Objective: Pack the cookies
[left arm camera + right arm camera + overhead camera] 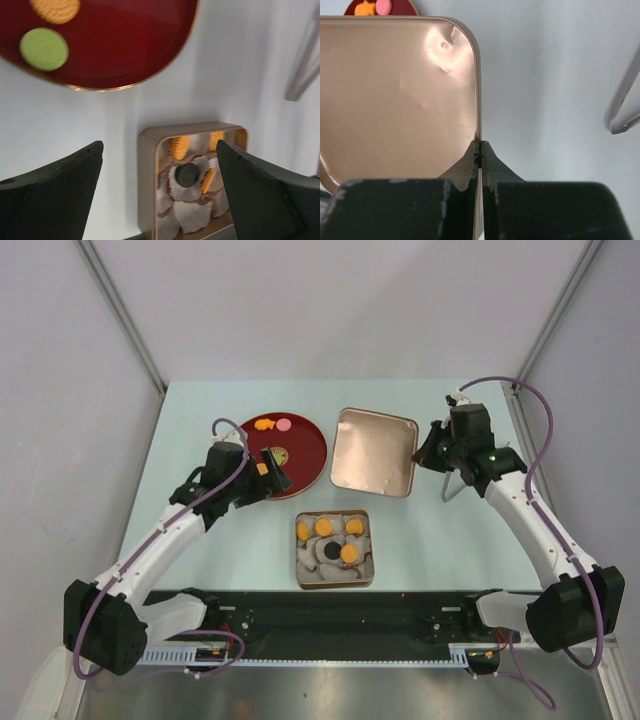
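The copper lid (374,451) needs to be turned over and handed back, so my left gripper will next grab it by its rim opposite my right gripper.
A square tin (334,578) holds white paper cups with several orange cookies (324,527) and a dark one (329,551); it also shows in the left wrist view (147,170). A red plate (310,455) carries orange cookies (262,425), a pink one (284,424) and a green one (279,453). My left gripper (268,473) hovers over the plate's near edge, open and empty (159,150). My right gripper (428,453) is shut on the right rim of the copper lid (374,451), with the jaws pinching the rim (480,150).
A pair of metal tongs (455,485) sits on the table right of the lid, close to my right arm; it also shows in the right wrist view (622,110). A black rail (330,612) runs along the table's near edge.
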{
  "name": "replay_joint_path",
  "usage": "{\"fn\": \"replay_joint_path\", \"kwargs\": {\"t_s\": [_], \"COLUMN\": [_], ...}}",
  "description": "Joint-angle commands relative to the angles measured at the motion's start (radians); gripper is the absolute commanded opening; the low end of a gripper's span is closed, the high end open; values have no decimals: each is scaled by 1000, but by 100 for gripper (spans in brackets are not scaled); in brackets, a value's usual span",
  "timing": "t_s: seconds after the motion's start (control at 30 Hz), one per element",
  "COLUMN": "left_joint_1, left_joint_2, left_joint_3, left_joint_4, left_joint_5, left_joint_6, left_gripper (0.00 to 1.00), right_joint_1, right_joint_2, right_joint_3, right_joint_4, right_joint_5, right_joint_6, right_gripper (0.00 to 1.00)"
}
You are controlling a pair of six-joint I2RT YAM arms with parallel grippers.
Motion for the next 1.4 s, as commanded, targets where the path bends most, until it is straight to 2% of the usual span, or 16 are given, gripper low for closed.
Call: {"fn": "replay_joint_path", "kwargs": {"t_s": [0.0,0.07,0.13,0.23,0.53,0.8,0.9,1.0,1.07,1.1,1.27,1.3,1.37], "left_joint_1": [-6,-6,-10,-18,-49,-67,-67,-70,-70,-70,-73,-73,-73], "left_joint_2": [-61,-87,-102,-122,-94,-90,-79,-73,-65,-61,-53,-51,-54], "left_joint_3": [-50,-95,-112,-104,-80,-109,-109,-121,-123,-123,-127,-127,-127], "left_joint_4": [266,396,479,545,617,654,651,672,683,686,711,714,716], "left_joint_5": [199,273,284,295,312,312,319,333,349,353,385,390,392], "left_joint_6": [21,15,6,7,0,0,1,-2,-5,-5,-13,-13,-11], "left_gripper": [100,100,100,100,100,98,88,70,63,55,42,37,31], "right_joint_1": [-10,-6,14,46,186,241,249,263,270,274,277,277,277], "right_joint_2": [-2,16,22,35,62,62,55,47,41,39,23,21,10], "right_joint_3": [35,46,57,63,63,75,84,97,100,101,108,109,109], "right_joint_4": [-16,-24,-38,-50,-38,-33,-30,-38,-45,-48,-51,-51,-44], "right_joint_5": [-132,-158,-160,-154,-111,-102,-105,-100,-91,-87,-82,-82,-80], "right_joint_6": [29,29,24,21,43,55,60,60,57,57,54,52,50], "right_gripper": [0,0,0,0,0,0,0,0,0,0,0,0,9]}}
